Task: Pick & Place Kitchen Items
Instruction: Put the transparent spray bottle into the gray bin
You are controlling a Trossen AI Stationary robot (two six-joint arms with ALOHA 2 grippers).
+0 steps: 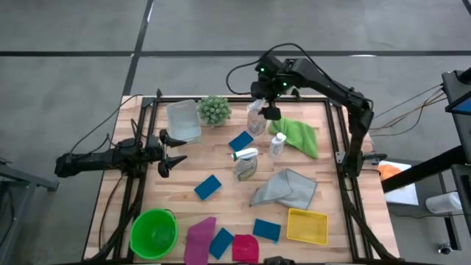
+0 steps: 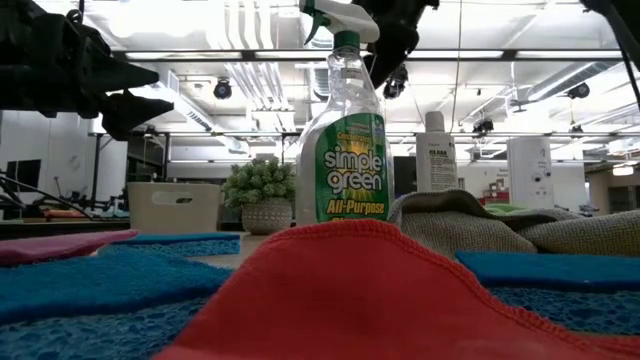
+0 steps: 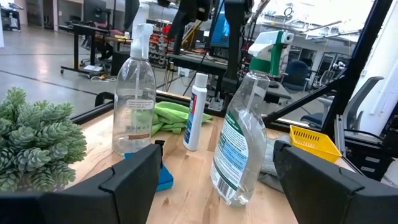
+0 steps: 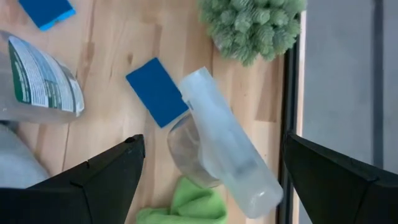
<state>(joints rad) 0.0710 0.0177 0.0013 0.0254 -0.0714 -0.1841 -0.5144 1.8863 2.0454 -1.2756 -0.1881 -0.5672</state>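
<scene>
The clear spray bottle would be caught if I closed my right gripper, so I should close it now. The gripper's fingers reach down around the bottle's trigger head [image 4: 224, 155].
My right gripper [image 1: 268, 112] hovers open over a clear spray bottle [image 1: 256, 119] standing at the table's far middle. In the right wrist view its fingers stand wide on either side of the bottle's trigger head [image 4: 224, 155], touching nothing. My left gripper [image 1: 179, 150] is open and empty at the table's left, pointing right. A Simple Green spray bottle [image 1: 246, 163] and a small white-capped bottle [image 1: 277, 143] stand at mid-table. A green cloth [image 1: 298, 135], a grey cloth [image 1: 285, 190], a pink cloth [image 1: 199, 239], a red cloth [image 1: 245, 248] and several blue sponges [image 1: 208, 187] lie flat.
A spiky green plant [image 1: 214, 110] and a clear tub [image 1: 183, 121] stand at the far left. A green bucket [image 1: 154, 233] sits at the near left and a yellow basket [image 1: 307, 226] at the near right. A black frame rail [image 1: 337, 147] runs along the table's sides.
</scene>
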